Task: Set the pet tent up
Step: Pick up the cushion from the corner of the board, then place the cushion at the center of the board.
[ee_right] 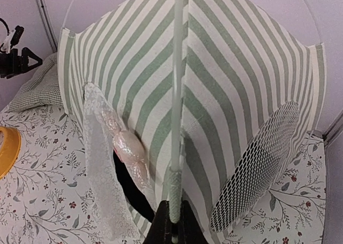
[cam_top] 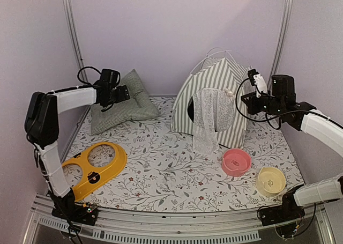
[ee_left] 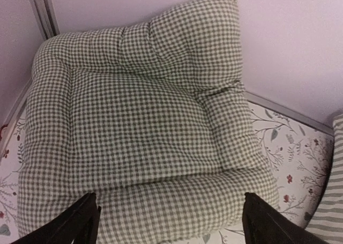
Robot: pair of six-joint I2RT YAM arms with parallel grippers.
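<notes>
I will pick the checked cushion up by its flat middle with my left gripper next, leaving its padded edges [cam_top: 123, 118] free, to bring it to the center of the board.
The pet tent [cam_top: 211, 102], green-and-white striped, stands upright at the back right of the floral mat. A white lace flap [cam_top: 206, 123] hangs over its dark doorway. In the right wrist view the pet tent [ee_right: 236, 88] fills the frame, with a black mesh window [ee_right: 262, 163] on its side. A thin pale pole [ee_right: 176, 110] runs up its seam. My right gripper [ee_right: 174, 228] is shut on that pole's green textured lower end. It reaches the tent's right side [cam_top: 246, 100]. My left gripper [ee_left: 171, 209] stands wide open just over the checked cushion [ee_left: 139, 120], holding nothing.
The green checked cushion [cam_top: 126, 107] leans in the back left corner under my left gripper [cam_top: 122, 93]. A yellow two-hole bowl stand [cam_top: 95, 168] lies front left. A pink bowl [cam_top: 236, 161] and a cream bowl [cam_top: 270, 180] sit front right. Metal frame posts [cam_top: 72, 29] flank the back wall.
</notes>
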